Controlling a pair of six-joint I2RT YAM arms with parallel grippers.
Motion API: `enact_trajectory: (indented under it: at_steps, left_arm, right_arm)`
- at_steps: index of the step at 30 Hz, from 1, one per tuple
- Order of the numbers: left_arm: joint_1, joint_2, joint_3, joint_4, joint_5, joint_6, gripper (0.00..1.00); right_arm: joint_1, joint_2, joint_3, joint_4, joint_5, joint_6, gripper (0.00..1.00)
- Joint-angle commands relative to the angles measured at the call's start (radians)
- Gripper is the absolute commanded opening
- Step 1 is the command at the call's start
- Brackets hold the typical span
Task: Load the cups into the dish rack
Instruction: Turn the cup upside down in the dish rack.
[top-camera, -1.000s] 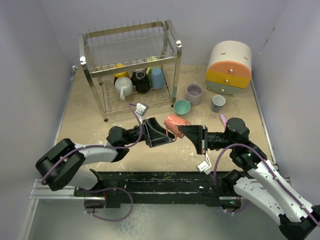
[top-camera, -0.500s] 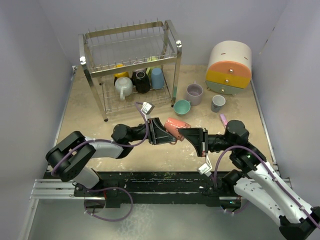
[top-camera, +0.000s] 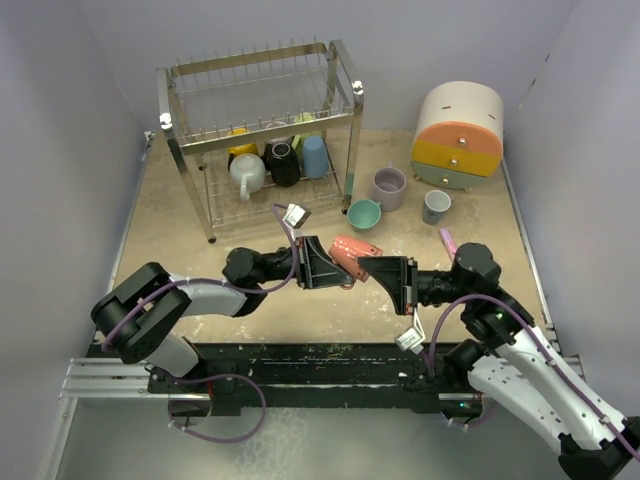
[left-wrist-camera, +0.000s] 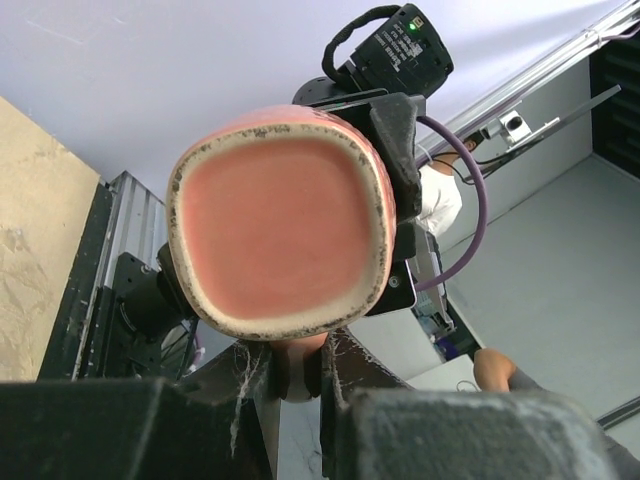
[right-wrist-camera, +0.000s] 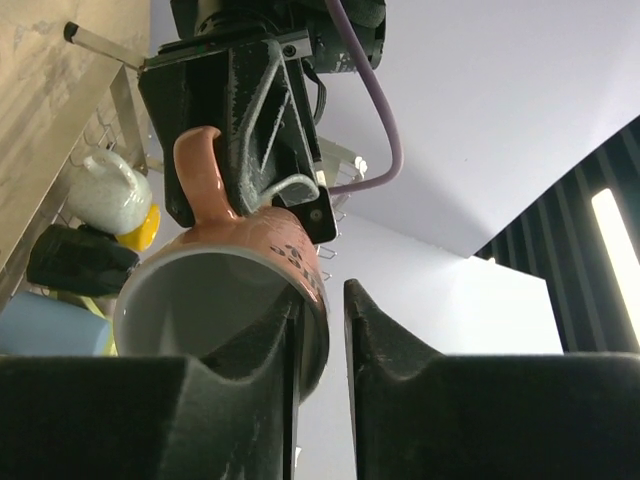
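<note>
My left gripper is closed on the cup's handle (top-camera: 347, 286), and my right gripper is open at the cup's rim. The pink cup (top-camera: 352, 249) would come along if I lifted my left gripper now.
A pink cup (top-camera: 352, 249) hangs above the table between my two grippers, its base toward the left arm. In the left wrist view my left gripper (left-wrist-camera: 298, 375) is shut on the handle below the cup's base (left-wrist-camera: 280, 225). My right gripper (right-wrist-camera: 322, 310) straddles the cup's rim (right-wrist-camera: 230, 290): one finger sits inside and the other stands clear of the outer wall, so it is open. The chrome dish rack (top-camera: 265, 128) at the back left holds a white cup (top-camera: 247, 175), a black cup (top-camera: 283, 162) and a blue cup (top-camera: 314, 156) on its lower tier.
A teal cup (top-camera: 364, 214), a lilac cup (top-camera: 388, 186) and a grey cup (top-camera: 435, 206) stand on the table right of the rack. The round white-orange-yellow drawer unit (top-camera: 458, 135) sits at the back right. A small pink bar (top-camera: 446, 239) lies near the right arm.
My left gripper has moved right and shut on the pink cup's handle. The right gripper's jaws have parted from the rim they were gripping.
</note>
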Motion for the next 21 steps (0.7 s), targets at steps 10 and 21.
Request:
enact_trajectory:
  at_steps: [10,21]
  left_arm:
    - [0.043,-0.176,-0.146,0.106,-0.154,0.128,0.0]
    - [0.096,-0.478,-0.18,-0.455,-0.23,0.399,0.0]
  right_arm:
    - [0.006,-0.098,0.038,-0.112,0.091,-0.096,0.6]
    - [0.004,0.195,0.39,-0.185,0.601,0.837,0.64]
